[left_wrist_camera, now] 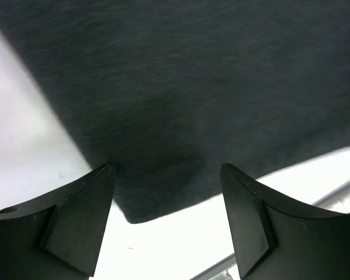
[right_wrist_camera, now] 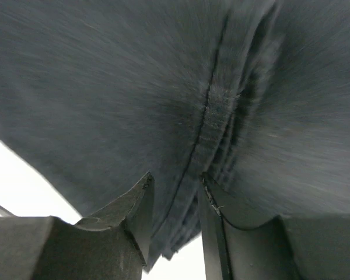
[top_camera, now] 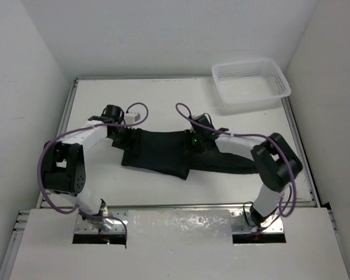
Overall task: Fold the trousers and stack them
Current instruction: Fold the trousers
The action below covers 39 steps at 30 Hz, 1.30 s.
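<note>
My left gripper should next pinch the black trousers by their end corner between its fingers. Then that end of the trousers can fold over the rest.
The black trousers lie spread across the middle of the white table, legs running to the right. My left gripper is at their left end. In the left wrist view it is open, and a corner of the trousers lies on the table between its two fingers. My right gripper is over the middle of the trousers. In the right wrist view it has its jaws close together, with a seamed fold of the trousers between them.
A white mesh basket stands at the back right of the table. White walls enclose the table on three sides. A metal edge rail shows near the left gripper.
</note>
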### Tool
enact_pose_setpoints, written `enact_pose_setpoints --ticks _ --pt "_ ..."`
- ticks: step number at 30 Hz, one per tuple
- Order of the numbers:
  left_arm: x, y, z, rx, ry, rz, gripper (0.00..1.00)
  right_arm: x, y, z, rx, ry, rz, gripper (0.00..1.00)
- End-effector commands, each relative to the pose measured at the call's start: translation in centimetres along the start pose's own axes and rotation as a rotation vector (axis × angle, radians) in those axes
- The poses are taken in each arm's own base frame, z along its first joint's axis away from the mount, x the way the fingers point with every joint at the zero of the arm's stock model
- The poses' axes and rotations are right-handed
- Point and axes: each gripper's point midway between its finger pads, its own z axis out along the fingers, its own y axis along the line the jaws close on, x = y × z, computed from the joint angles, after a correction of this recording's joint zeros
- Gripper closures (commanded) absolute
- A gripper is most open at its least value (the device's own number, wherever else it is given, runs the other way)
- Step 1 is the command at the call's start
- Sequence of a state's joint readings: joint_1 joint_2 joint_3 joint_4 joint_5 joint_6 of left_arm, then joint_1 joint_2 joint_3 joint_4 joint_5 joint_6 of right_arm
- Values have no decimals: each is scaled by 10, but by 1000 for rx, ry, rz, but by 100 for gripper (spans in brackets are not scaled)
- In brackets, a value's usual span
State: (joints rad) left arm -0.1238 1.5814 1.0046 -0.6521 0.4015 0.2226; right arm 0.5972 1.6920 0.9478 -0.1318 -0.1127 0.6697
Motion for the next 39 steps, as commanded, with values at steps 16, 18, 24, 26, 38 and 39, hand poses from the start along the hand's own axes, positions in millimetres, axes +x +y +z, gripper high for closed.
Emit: enact_pose_setpoints --ticks 16,18,24,26,38,39 --pt "13 53 38 -84 61 -98 25 4 -19 39 108 82 -36 68" --pt "18 44 47 -10 105 -107 52 -7 -9 35 77 65 -60 67" --pt "-1 25 31 156 106 -103 100 -47 -2 -2 29 -18 -52 63" --pt "-17 39 6 124 31 -101 100 -60 -20 -31 38 -79 -2 62" --pt "-133 14 -168 25 -296 210 100 3 -168 -103 448 -35 196 57" --pt "-136 7 -171 38 -300 224 100 0 -171 -105 453 -54 207 57"
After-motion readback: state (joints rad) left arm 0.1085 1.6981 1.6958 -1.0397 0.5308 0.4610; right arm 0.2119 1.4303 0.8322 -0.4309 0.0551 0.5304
